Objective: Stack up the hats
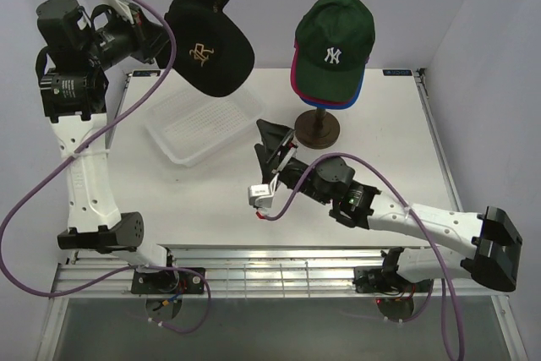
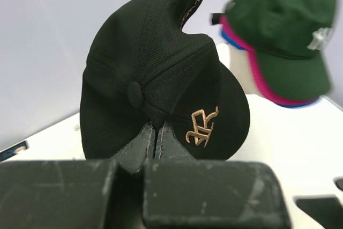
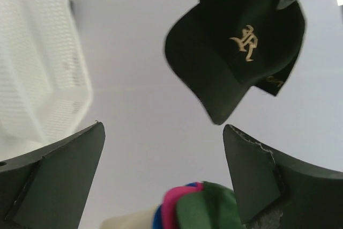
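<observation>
The black cap's opening can stack over the NY cap [image 1: 335, 41]. My right gripper needs to grab the black cap by its brim [image 1: 227, 66] next for that.
My left gripper [image 1: 162, 44] is shut on the black cap with the gold letter logo [image 1: 209, 42] and holds it high above the table at the back left; in the left wrist view my fingers [image 2: 155, 140] pinch its crown [image 2: 155, 73]. The dark green NY cap [image 1: 335, 41] sits on top of the magenta cap [image 1: 297, 80] and the blue cap [image 1: 357, 89], stacked on the mannequin stand; the stack shows in the left wrist view [image 2: 284, 36]. My right gripper [image 1: 275, 145] is open and empty, low over the table left of the stand. The black cap shows in the right wrist view [image 3: 236, 46].
A white mesh basket [image 1: 203, 128] lies on the table under the black cap, also in the right wrist view [image 3: 37, 63]. The dark round stand base [image 1: 316, 128] stands right of my right gripper. The table's metal rail [image 1: 431, 124] runs along the right edge.
</observation>
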`<state>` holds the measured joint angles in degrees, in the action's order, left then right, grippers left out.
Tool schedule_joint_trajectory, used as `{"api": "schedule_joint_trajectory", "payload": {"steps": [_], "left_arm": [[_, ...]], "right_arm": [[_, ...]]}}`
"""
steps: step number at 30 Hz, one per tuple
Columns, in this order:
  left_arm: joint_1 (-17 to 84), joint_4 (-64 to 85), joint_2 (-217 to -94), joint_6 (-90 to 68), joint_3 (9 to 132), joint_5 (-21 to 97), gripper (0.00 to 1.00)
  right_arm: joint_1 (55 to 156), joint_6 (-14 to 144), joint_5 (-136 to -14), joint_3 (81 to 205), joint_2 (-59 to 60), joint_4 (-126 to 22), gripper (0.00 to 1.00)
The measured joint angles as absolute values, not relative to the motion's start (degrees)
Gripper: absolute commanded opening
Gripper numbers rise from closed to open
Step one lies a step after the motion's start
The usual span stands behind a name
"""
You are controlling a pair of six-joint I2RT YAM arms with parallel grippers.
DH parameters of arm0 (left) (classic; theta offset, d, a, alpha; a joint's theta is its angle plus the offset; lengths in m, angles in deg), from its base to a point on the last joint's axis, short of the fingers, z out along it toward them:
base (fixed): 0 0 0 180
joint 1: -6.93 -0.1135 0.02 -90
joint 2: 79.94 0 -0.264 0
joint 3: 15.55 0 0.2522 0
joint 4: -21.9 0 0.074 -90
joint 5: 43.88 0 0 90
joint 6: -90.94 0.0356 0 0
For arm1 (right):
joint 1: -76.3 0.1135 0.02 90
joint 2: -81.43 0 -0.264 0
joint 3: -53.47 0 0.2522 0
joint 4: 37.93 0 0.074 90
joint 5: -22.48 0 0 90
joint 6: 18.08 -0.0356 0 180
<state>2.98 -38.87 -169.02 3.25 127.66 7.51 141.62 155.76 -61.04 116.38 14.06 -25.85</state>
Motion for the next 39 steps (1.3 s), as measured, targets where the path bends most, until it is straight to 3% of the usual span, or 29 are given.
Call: {"api": "schedule_joint_trajectory", "payload": {"steps": [8,15,18,19,22,23,24,25,29,30,36,37,39], "left_arm": [[3.0,-42.7,-165.5,0.1,126.3,-1.6,0.00],[3.0,-43.4,-165.0,-1.9,124.2,-6.2,0.00],[3.0,-44.0,-164.4,-1.9,122.5,-7.4,0.00],[3.0,-44.2,-164.1,-1.9,121.8,-7.7,0.00],[3.0,-44.6,-163.4,-1.6,119.7,-7.9,0.00],[3.0,-44.9,-163.3,-1.3,119.4,-7.7,0.00],[3.0,-45.0,-163.3,-1.0,119.0,-7.2,0.00],[2.9,-45.1,-163.1,-0.3,118.5,-6.2,0.00],[3.0,-45.4,-162.0,3.0,115.3,0.1,0.29],[3.1,-45.4,-161.6,3.8,114.2,2.3,0.44],[2.9,-46.7,-161.4,7.6,111.3,12.3,0.73],[3.0,-47.5,-161.4,8.1,112.1,13.0,0.85],[3.0,-48.3,-161.6,9.2,114.9,15.1,0.89]], "right_arm": [[141.7,176.4,-54.6,118.7,2.9,0.3,0.95],[140.4,183.9,-54.0,120.7,-3.0,7.1,0.94],[139.7,185.0,-53.6,124.5,-6.7,9.7,1.00],[139.6,185.2,-53.5,125.3,-7.4,10.1,0.77],[139.2,186.0,-53.2,126.6,-8.1,10.7,0.51],[139.3,186.3,-52.9,126.9,-8.2,10.8,0.23],[139.6,186.7,-52.6,127.2,-8.2,10.6,0.09],[140.0,186.5,-51.8,127.6,-8.2,10.1,0.08],[143.1,183.5,-45.6,130.3,-8.2,3.7,0.08],[144.3,180.8,-43.4,131.9,-8.2,0.3,0.08],[148.5,150.8,-36.1,152.7,-8.0,-35.2,0.08],[148.5,144.6,-36.0,156.4,-7.8,-41.7,0.08],[148.4,134.3,-36.4,161.9,-7.3,-52.6,0.08]]}}
